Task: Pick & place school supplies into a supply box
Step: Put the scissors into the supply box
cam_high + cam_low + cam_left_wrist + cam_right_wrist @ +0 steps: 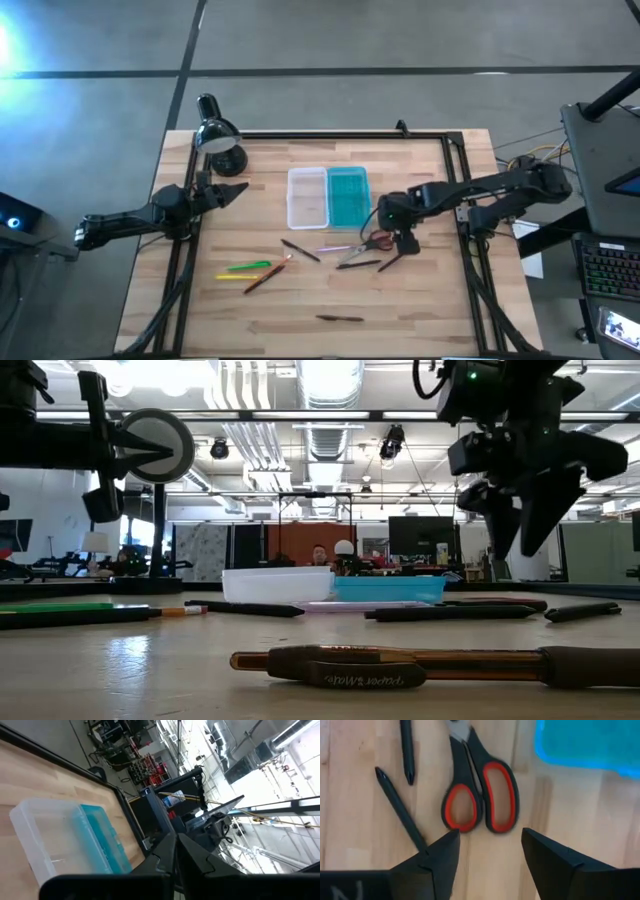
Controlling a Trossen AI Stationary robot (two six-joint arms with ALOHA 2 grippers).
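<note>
The scissors [372,243] need to go into the supply box [308,198]. My right gripper will next pick them up by the inner bars of their handle loops.
The supply box lies open near the table's middle, clear tray [308,197] joined to teal lid [348,195]. Red-handled scissors [372,243] [480,795] lie flat on the table just near of the lid. Pens lie scattered around: dark ones [360,264] [392,262] [340,318], a lilac one [335,248], a dark brown one [300,250], green [250,266], yellow [235,276] and orange [265,275]. My right gripper [402,241] [490,845] is open and hovers above the table by the scissors' handles, touching nothing. My left gripper [237,190] [175,855] is shut and waits raised at the table's left.
A black desk lamp [220,140] stands at the far left corner, close to my left gripper. A dark pen [400,810] lies right beside the scissors' handles. A black frame [340,133] runs along the table's far edge and sides. Bare wood [420,300] shows on the near right.
</note>
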